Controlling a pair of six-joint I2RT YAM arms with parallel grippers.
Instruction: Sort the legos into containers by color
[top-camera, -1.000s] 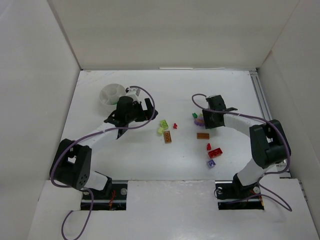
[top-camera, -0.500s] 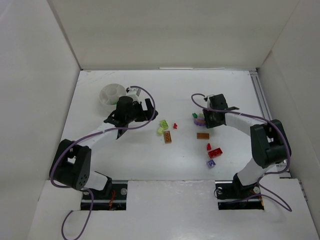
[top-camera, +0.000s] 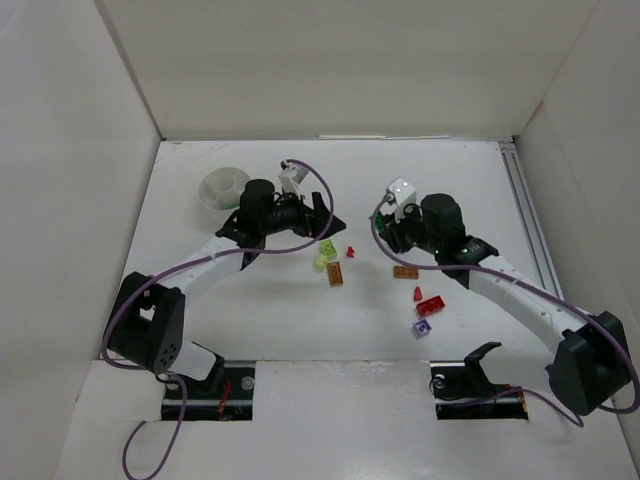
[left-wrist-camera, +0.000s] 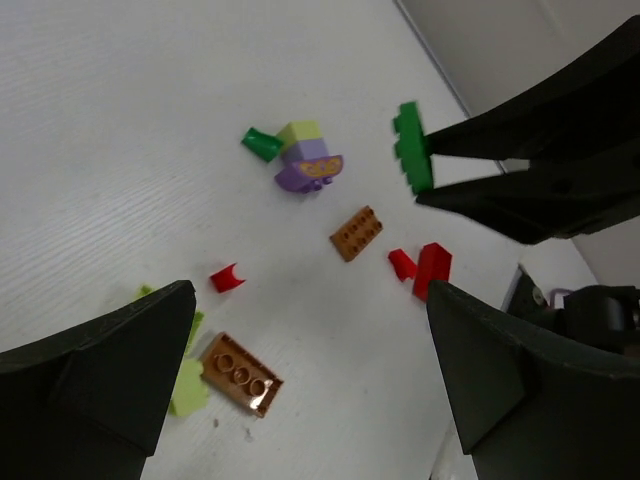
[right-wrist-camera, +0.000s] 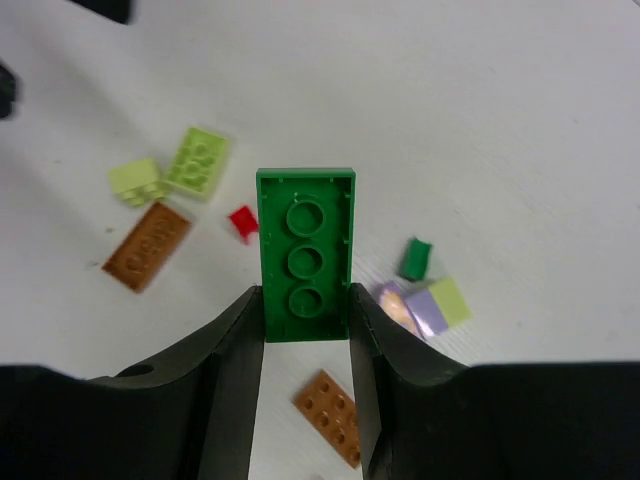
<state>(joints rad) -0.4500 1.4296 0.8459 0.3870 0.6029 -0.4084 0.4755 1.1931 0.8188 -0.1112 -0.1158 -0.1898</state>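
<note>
I need my left gripper to grab the green lego next by the lego's loose end, beyond my right gripper's fingers, to sort it into the dish.
My right gripper (right-wrist-camera: 305, 320) is shut on a flat green three-stud lego (right-wrist-camera: 305, 255) and holds it above the table; the brick also shows in the left wrist view (left-wrist-camera: 413, 148). In the top view this gripper (top-camera: 388, 226) hangs over the middle of the table. My left gripper (top-camera: 318, 226) is open and empty, above and just behind two lime legos (top-camera: 325, 253); its jaws stand wide apart in its wrist view (left-wrist-camera: 310, 380). A brown lego (left-wrist-camera: 240, 374) lies below it. The round white divided dish (top-camera: 222, 187) sits at the back left.
Loose on the table are a tiny red piece (top-camera: 350, 251), a brown plate (top-camera: 405, 271), two red legos (top-camera: 428, 303), a purple lego (top-camera: 422, 326), and a purple-lime cluster (right-wrist-camera: 425, 305) with a small green piece (right-wrist-camera: 415, 258). White walls enclose the table.
My right gripper has risen from the cluster with the green lego and the arm has swung out. My left gripper has moved right, toward the lime legos.
</note>
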